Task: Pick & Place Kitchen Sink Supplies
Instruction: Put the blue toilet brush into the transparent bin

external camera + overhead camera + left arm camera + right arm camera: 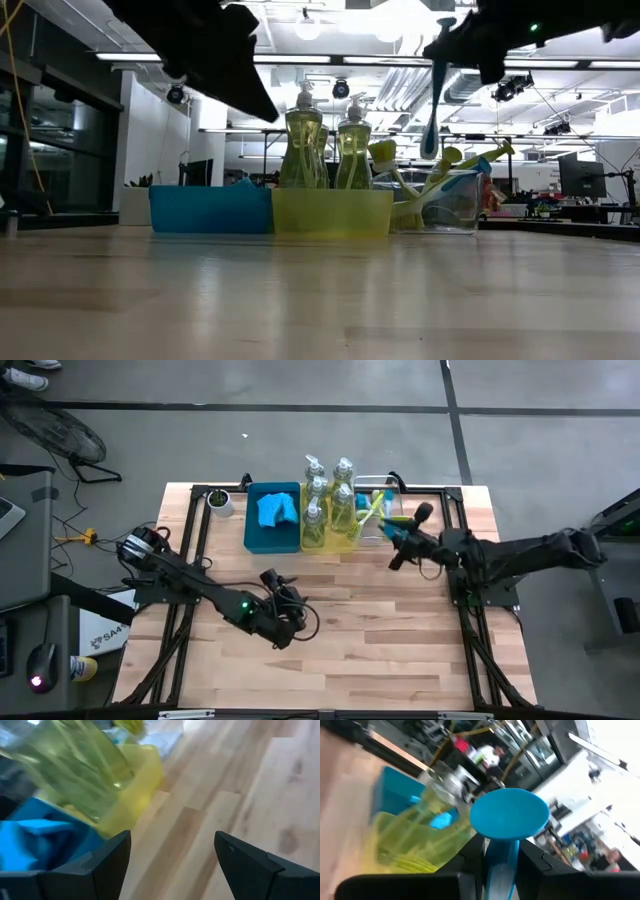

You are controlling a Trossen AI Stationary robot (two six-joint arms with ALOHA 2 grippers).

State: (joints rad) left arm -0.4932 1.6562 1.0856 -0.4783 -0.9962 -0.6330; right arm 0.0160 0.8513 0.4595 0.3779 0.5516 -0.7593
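Observation:
The blue brush is still above the clear bin's rim and its brushes, so it's too early for my right gripper to let go of it. I should first move it about 11 cm across, over the clear bin, and lower it about 8 cm.
My right gripper is shut on a blue dish brush, raised above the clear bin of yellow-green and blue brushes. Several clear pump bottles of yellowish-green soap stand in a yellow bin. Blue wavy sponges lie in the blue bin beside it. My left gripper is open and empty, over bare wood near the bins' front side. My right gripper pinches the blue brush's handle between its two fingers. The brush stands crosswise to the fingers, its round blue end above the fingertips. It is lifted clear and hangs nearly upright, wide lower end above the clear bin.
A small white cup with dark contents stands at the far left of the row of bins. Black frame rails run along the table's left and right sides. The wooden top lies bare on the near side of the bins.

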